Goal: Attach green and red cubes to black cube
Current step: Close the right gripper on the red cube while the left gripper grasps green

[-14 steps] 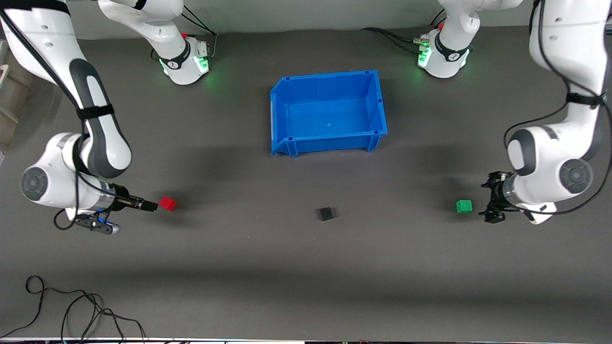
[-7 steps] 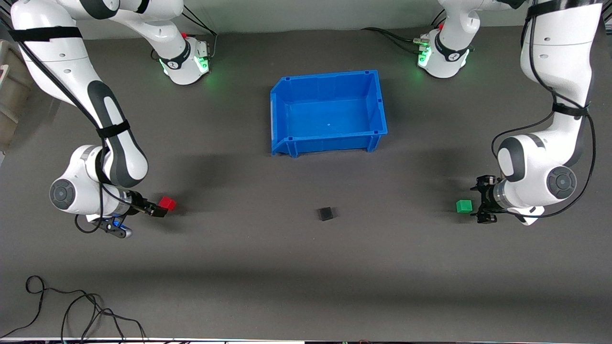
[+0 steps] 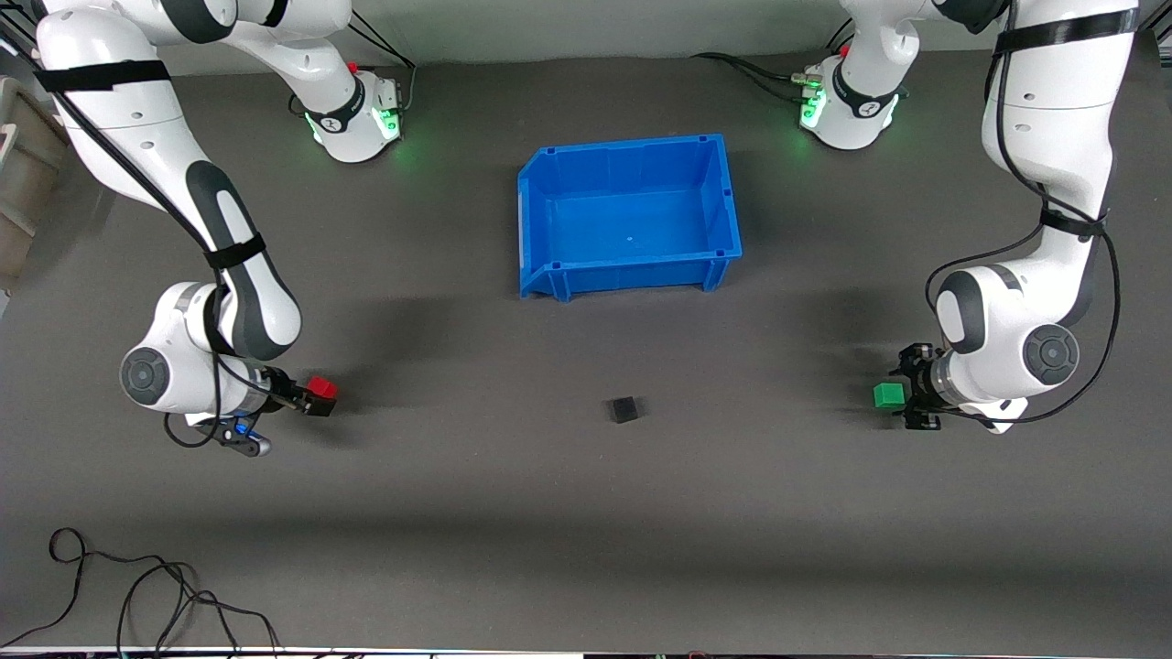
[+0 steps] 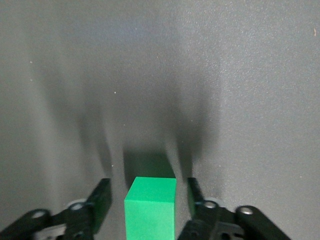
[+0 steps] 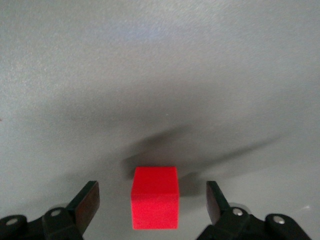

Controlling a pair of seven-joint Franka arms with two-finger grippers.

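Note:
Next, my right gripper picks up the red cube (image 3: 321, 387) by its opposite sides to attach it to the black cube (image 3: 624, 409).
The red cube (image 3: 321, 387) sits on the grey mat toward the right arm's end. My right gripper (image 3: 314, 397) is low at it, open, with the red cube (image 5: 155, 204) between the fingers (image 5: 89, 201) and a gap on each side. The green cube (image 3: 887, 394) sits toward the left arm's end. My left gripper (image 3: 906, 398) is open, its fingers (image 4: 101, 199) straddling the green cube (image 4: 150, 209) without touching it. The black cube (image 3: 624, 409) lies alone on the mat between the two, apart from both.
An empty blue bin (image 3: 628, 275) stands mid-table, farther from the front camera than the black cube. Loose black cables (image 3: 137, 595) lie near the front edge at the right arm's end.
Both arms have moved down toward the cubes. The right gripper's fingers now flank the red cube and the left gripper's fingers now flank the green cube. No cube has moved.

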